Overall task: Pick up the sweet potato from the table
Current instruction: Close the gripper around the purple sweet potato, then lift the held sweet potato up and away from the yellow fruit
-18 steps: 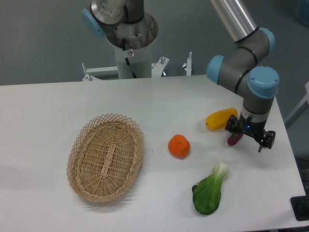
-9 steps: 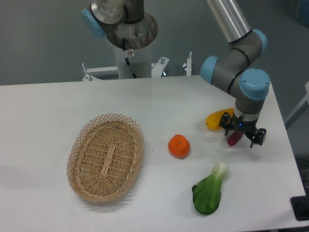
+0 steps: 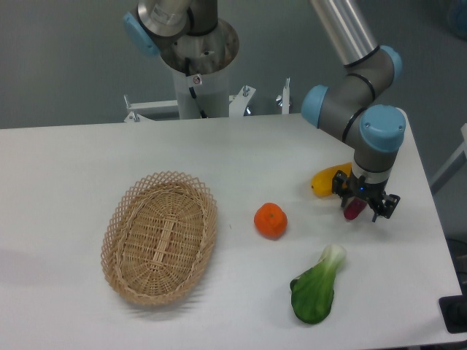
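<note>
My gripper grabs the magenta tuber by its middle point(image 3: 356, 207) next, to pick up the sweet potato.
The sweet potato point(image 3: 354, 211) is a small magenta tuber lying on the white table point(image 3: 73, 168) at the right, just beside the yellow vegetable point(image 3: 328, 179). My gripper point(image 3: 363, 205) points down right over it, and its black body hides the tuber's upper part. The fingers stand apart on either side of the tuber, so the gripper looks open. Only the lower tip of the sweet potato shows below the gripper.
An orange fruit point(image 3: 270, 220) sits near the middle of the table. A leafy green bok choy point(image 3: 315, 288) lies in front of the gripper. A woven oval basket point(image 3: 159, 235) stands at the left. The table's right edge runs close to the gripper.
The gripper has shifted left and slightly back, coming to centre over the sweet potato. The sweet potato and the other things have not moved.
</note>
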